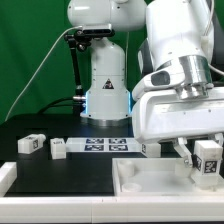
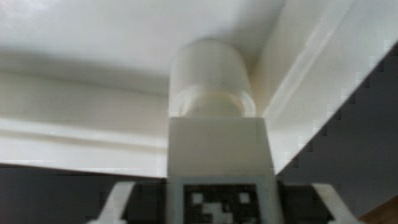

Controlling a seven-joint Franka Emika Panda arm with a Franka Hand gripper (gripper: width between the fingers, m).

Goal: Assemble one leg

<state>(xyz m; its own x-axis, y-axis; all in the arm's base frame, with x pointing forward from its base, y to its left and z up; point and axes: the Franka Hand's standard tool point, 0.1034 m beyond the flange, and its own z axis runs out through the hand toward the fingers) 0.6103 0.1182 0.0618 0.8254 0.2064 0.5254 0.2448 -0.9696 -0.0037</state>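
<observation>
The leg's lower end sits inside the tray-like part's inner corner (image 1: 191,185) (image 2: 260,62) and would stay there, so it is now time for my gripper to release the leg.
My gripper (image 1: 203,163) is shut on a leg (image 1: 209,153), a small white block with a black-and-white tag. It holds the leg over the exterior view's right part of the large white tray-like part (image 1: 128,176). In the wrist view the leg (image 2: 219,120) runs from between my fingers (image 2: 121,203) toward an inner corner of the tray-like part (image 2: 107,50). Its rounded end is close to the rim; I cannot tell if it touches. The gripper (image 2: 222,206) clamps the tagged end. Two more legs (image 1: 30,144) (image 1: 58,148) lie on the black table at the exterior view's left.
The marker board (image 1: 105,145) lies flat on the table behind the tray-like part. The arm's white base (image 1: 105,90) stands behind it. A black stand (image 1: 78,60) rises at the back. A white strip (image 1: 6,177) lies at the exterior view's left edge.
</observation>
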